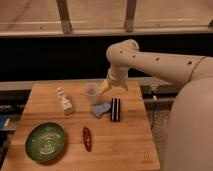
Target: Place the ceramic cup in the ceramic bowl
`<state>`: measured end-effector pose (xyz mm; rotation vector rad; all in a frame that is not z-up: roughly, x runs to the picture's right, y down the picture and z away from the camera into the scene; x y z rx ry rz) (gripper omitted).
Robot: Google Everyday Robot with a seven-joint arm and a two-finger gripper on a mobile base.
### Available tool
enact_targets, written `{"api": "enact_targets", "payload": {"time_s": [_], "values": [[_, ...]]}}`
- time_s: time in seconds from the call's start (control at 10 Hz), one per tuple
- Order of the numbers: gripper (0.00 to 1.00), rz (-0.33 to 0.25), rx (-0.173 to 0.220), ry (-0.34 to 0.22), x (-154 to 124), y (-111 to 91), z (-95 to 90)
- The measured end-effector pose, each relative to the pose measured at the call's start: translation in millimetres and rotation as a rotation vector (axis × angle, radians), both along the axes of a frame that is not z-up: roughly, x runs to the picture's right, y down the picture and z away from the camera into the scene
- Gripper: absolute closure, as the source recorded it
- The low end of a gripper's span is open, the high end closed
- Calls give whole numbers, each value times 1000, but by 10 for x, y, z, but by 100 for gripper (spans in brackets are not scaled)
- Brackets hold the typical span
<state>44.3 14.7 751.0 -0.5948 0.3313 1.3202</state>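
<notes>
The ceramic cup should go in the ceramic bowl [46, 141], so my gripper should grab the cup by its rim [92, 86] next.
The ceramic cup [91, 93], a small pale tumbler, stands upright near the back middle of the wooden table [125, 145]. The ceramic bowl [46, 141], a shallow green dish with white rings, sits at the front left corner, well apart from the cup. My gripper [104, 86] hangs from the white arm [150, 60] just right of the cup, at about the height of its rim. It is open and holds nothing. Whether a finger touches the cup is unclear.
A small white bottle-shaped figure [64, 101] stands left of the cup. A blue crumpled item [101, 109] and a black block [115, 109] lie just in front of the gripper. A dark red oblong object [87, 138] lies right of the bowl. A dark wall and rail run behind the table.
</notes>
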Motion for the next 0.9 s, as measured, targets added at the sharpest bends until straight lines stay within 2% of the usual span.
{"api": "enact_targets", "payload": {"time_s": [0.2, 0.5, 0.7, 0.9], "values": [[20, -15, 11, 6, 5, -58, 0], [20, -45, 26, -18, -66, -253, 124], [20, -61, 30, -89, -81, -424, 283], [20, -73, 21, -122, -135, -534, 450]]}}
